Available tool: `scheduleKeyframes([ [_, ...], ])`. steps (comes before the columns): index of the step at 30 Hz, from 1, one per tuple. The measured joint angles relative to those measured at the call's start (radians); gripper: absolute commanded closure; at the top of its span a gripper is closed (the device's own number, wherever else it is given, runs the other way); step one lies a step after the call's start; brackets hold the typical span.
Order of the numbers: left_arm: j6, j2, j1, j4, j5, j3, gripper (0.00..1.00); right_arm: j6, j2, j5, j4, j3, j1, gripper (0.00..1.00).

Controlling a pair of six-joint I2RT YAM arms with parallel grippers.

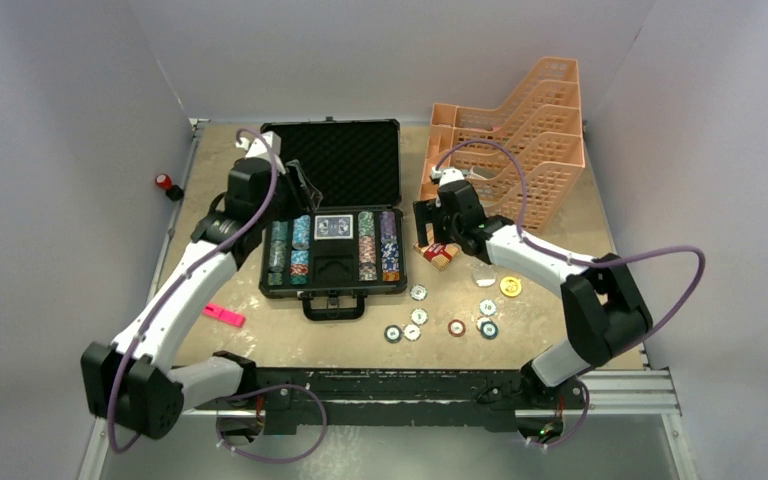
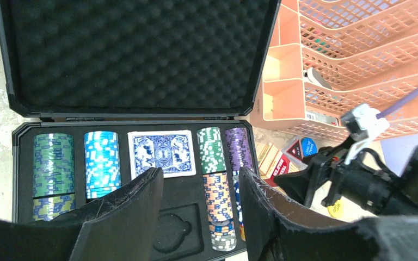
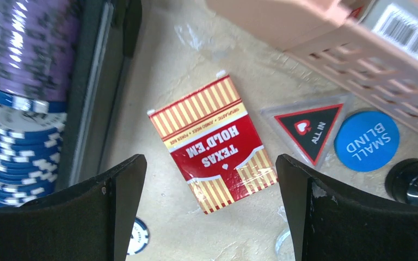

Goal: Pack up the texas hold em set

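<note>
Next, my right gripper grabs the deck by its long edges, leaving the red deck's wide striped end free for my left gripper.
The black briefcase lies open, its foam lid laid back. Rows of chips and a blue card deck sit in its slots. A red "Texas Hold'em" deck lies flat on the table right of the case. My right gripper is open and empty just above it, one finger on each side. My left gripper is open and empty above the case's middle. Several loose chips and a yellow button lie in front.
A peach lattice rack stands at the back right, close behind the right gripper. A triangular "All in" marker and a blue "Small blind" button lie beside the red deck. A pink marker lies at the front left.
</note>
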Motion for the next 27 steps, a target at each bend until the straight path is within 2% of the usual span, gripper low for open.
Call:
scheduleKeyframes([
  [3,0.009,-0.034,0.0,0.034,0.013,-0.031,0.47,-0.038,0.042,-0.019,-0.039,0.005,0.0,0.08],
  [13,0.012,-0.007,0.0,0.046,0.047,-0.047,0.47,-0.12,0.15,-0.025,-0.068,0.05,-0.012,0.12],
  [19,0.013,-0.006,0.0,0.048,0.047,-0.047,0.46,-0.157,0.181,-0.081,-0.078,0.073,-0.015,0.21],
  [24,0.013,0.006,0.0,0.061,0.047,-0.047,0.4,-0.175,0.185,-0.102,-0.079,0.077,-0.016,0.4],
  [27,0.013,0.019,0.0,0.062,0.047,-0.047,0.38,-0.178,0.184,-0.107,-0.078,0.077,-0.016,0.44],
])
